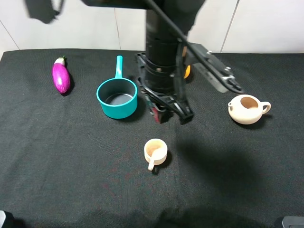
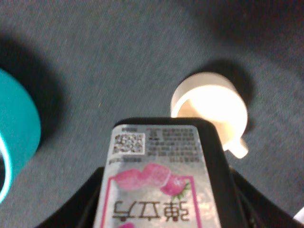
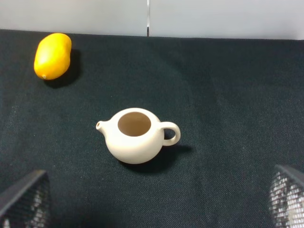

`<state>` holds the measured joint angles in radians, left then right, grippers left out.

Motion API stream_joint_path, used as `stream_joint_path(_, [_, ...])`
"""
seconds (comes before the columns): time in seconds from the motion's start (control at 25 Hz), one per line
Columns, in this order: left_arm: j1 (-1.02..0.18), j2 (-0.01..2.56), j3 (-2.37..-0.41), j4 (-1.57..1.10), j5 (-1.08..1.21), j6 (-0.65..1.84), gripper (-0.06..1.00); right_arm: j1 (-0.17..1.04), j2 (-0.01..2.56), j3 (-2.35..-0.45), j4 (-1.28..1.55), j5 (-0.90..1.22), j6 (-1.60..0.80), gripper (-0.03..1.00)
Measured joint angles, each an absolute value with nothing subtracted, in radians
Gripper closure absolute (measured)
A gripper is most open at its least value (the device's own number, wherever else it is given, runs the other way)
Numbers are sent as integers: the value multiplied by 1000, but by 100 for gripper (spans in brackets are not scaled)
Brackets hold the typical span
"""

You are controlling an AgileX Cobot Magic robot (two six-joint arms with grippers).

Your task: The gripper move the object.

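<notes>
The carton hangs high above the black cloth in the left wrist view, higher than the beige cup. My left gripper should keep holding it and first lower about 11 cm and move about 7 cm across, toward the open cloth between the beige cup and the teapot, before it lets go.
The object is a small dark red and black carton [image 1: 158, 113] with a silver-grey top printed with pink strawberries [image 2: 156, 185]. My left gripper [image 1: 164, 112] reaches down from the back at the table's middle and is shut on it, dark fingers [image 2: 217, 159] on both sides. The carton is held just right of the teal saucepan and behind the beige cup. It hangs high above the cloth and does not touch it. My right gripper [image 3: 156, 199] is open and empty, its two mesh fingertips [image 3: 23, 197] wide apart, in front of the teapot.
A teal saucepan [image 1: 117, 97] stands left of the carton. A beige cup [image 1: 155, 151] sits in front of it, also in the left wrist view [image 2: 211, 107]. A beige teapot [image 1: 247, 109] is at the right, a purple eggplant [image 1: 61, 77] far left, a yellow fruit [image 3: 52, 55] at the back.
</notes>
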<state>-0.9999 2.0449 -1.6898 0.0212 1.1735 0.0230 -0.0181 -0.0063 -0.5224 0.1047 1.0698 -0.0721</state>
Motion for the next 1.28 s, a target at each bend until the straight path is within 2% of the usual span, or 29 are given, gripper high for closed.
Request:
stream_joint_path(0.56, [-1056, 2266, -1975, -114, 1178, 47, 42, -18, -6, -522, 105, 1070, -72, 27])
stream_joint_path(1.28, [-1079, 2387, -1996, -79, 1178, 51, 42, -18, -6, -522, 105, 1070, -72, 27])
